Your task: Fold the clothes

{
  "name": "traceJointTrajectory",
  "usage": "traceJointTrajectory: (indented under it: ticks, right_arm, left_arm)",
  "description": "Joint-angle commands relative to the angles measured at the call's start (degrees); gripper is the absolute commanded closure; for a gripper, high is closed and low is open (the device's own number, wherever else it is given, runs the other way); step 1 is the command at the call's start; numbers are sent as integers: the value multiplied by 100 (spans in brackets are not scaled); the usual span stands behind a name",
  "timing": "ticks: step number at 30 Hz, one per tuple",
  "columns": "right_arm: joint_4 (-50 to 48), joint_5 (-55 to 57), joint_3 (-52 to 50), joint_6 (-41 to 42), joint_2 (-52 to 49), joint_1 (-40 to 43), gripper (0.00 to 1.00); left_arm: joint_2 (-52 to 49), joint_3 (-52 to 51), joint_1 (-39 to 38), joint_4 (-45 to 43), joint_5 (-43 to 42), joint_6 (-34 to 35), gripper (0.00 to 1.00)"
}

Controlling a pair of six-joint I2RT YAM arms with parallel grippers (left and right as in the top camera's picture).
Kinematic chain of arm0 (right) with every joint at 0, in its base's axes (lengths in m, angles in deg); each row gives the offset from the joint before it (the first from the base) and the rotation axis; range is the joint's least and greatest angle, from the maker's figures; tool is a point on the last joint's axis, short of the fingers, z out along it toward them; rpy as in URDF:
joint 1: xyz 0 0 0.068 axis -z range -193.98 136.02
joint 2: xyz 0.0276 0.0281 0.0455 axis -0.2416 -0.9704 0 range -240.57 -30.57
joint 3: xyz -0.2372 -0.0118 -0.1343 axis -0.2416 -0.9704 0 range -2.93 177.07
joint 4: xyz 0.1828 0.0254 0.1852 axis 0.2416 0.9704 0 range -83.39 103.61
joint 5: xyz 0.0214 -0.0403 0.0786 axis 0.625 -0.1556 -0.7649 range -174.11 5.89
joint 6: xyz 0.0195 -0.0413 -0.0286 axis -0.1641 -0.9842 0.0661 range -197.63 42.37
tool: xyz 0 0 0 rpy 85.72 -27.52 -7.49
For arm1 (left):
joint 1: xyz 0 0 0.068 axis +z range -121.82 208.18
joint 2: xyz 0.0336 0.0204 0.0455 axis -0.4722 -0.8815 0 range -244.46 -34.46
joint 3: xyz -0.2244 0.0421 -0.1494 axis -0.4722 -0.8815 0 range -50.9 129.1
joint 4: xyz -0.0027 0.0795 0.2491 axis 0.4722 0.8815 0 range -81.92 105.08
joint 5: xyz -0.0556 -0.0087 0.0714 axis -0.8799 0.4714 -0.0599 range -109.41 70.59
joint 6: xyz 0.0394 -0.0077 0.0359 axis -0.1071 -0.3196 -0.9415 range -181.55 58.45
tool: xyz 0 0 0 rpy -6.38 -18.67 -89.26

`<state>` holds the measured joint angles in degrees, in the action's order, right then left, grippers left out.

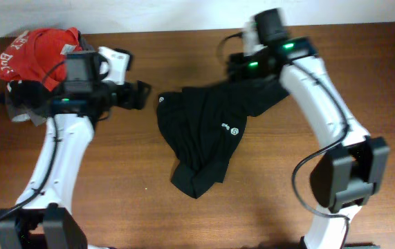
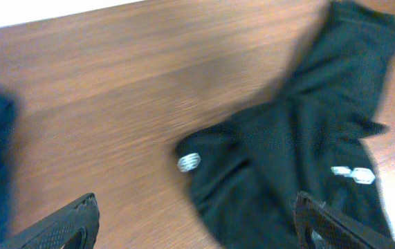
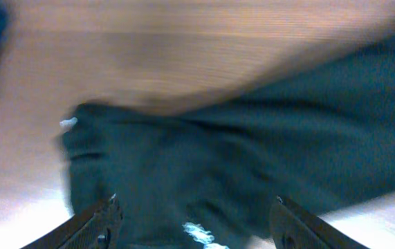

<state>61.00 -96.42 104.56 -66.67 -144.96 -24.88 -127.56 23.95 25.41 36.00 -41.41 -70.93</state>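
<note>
The right gripper grabs the black garment (image 1: 207,128) by the garment's corner edge beneath its fingers next, to draw the crumpled garment to the right and spread it for folding.
A black garment (image 1: 207,128) with small white logos lies crumpled in the middle of the wooden table. It also shows in the left wrist view (image 2: 301,166) and in the right wrist view (image 3: 239,173). My left gripper (image 1: 139,95) is open and empty, just left of the garment's upper left edge; its fingers (image 2: 194,225) straddle bare wood and cloth. My right gripper (image 1: 242,67) is open above the garment's upper right corner, its fingers (image 3: 194,225) spread over the cloth without holding it.
A pile of clothes sits at the table's far left corner: a red garment (image 1: 34,50) with white lettering on top of grey and dark pieces (image 1: 21,104). The table's back edge meets a white wall (image 1: 183,14).
</note>
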Motion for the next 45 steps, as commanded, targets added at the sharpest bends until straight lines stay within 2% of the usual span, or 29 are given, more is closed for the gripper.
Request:
traceJointTrajectory:
  ticks: [1,5,6,8,10,13,16,21,27,33,43,45]
  right_arm:
    - [260,94,79,44,138,595,27]
    - [636,-33,48,-20,136,1047,28]
    - [723,-37,24,-44,136,1097,28]
    - [844,-63,-39,-129,136,1128,28]
    - [907,-79,-168,-127,136,1121,28]
    - [802,-125,-564,-122,125,1056,30]
    - [466,-396,-1016,-125,116,977,34]
    - [-625,-933,-1655,-131,116,603,37]
    - [-1679,-273,-1788,-168,52,-229,38]
    - [-2286,660,-1788,-48,-267,-949,39]
    - [-2916,852,-1786,28,-929,-1207,42]
    - [-2931,852,-1786,28,-977,-1196,47]
  left_arm:
    - [-260,133,-586,-151,-160,-55,11]
    - [-586,133,-1054,-310,-162,-52,11]
    - [-667,133,-1134,-352,-162,-52,16]
    - [-798,133,-1246,-398,-160,-52,17]
    - [-876,133,-1274,-424,-155,-50,21]
    - [-896,133,-1211,-481,22,155,22]
    - [-896,133,-1110,-522,79,229,21]
    - [-898,133,-1001,-516,142,284,22]
    - [-903,133,-990,-516,861,901,22]
    - [-903,133,-807,-507,986,1156,22]
    - [-903,133,-452,-319,986,1156,23]
    - [-903,133,-417,-267,986,1154,23]
